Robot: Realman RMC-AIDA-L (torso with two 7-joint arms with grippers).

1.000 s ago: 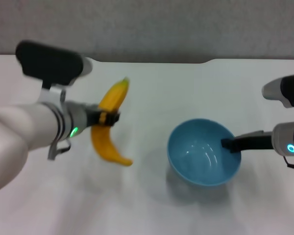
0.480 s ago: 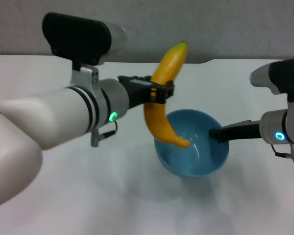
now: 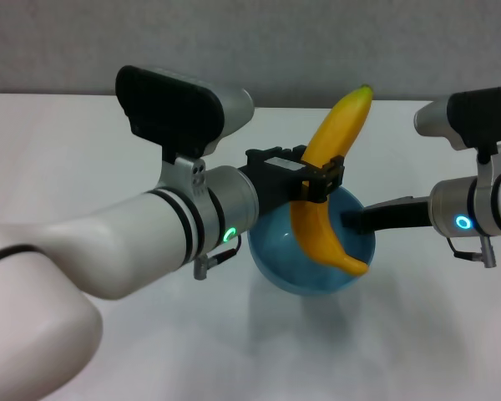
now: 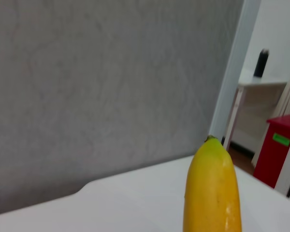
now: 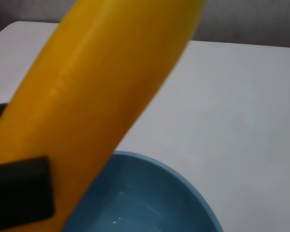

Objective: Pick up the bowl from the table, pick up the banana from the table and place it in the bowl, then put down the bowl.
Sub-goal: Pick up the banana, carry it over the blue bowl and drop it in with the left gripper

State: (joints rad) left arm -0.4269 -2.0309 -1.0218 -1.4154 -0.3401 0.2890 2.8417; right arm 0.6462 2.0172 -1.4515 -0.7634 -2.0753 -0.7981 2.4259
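The banana's lower end (image 3: 344,262) is inside the blue bowl's rim (image 3: 271,272), so the banana would stay in the bowl. I should open my left gripper now.
My left gripper (image 3: 317,180) is shut on the yellow-orange banana (image 3: 327,180) at its middle and holds it nearly upright, its lower end over the light-blue bowl (image 3: 277,261). The banana's greenish stem tip points up in the left wrist view (image 4: 212,186). My right gripper (image 3: 351,220) is shut on the bowl's right rim and holds the bowl above the white table (image 3: 83,150). The right wrist view shows the banana (image 5: 101,96) close over the bowl's inside (image 5: 145,203), with a black finger pad (image 5: 21,191) on it.
The table's far edge has a shallow notch behind the banana. A grey wall stands behind the table. In the left wrist view a white side table (image 4: 261,92) and a red bin (image 4: 278,145) stand off to the side.
My left arm has carried the banana to the right and over the bowl. My right gripper has lifted the bowl and shifted it a little left.
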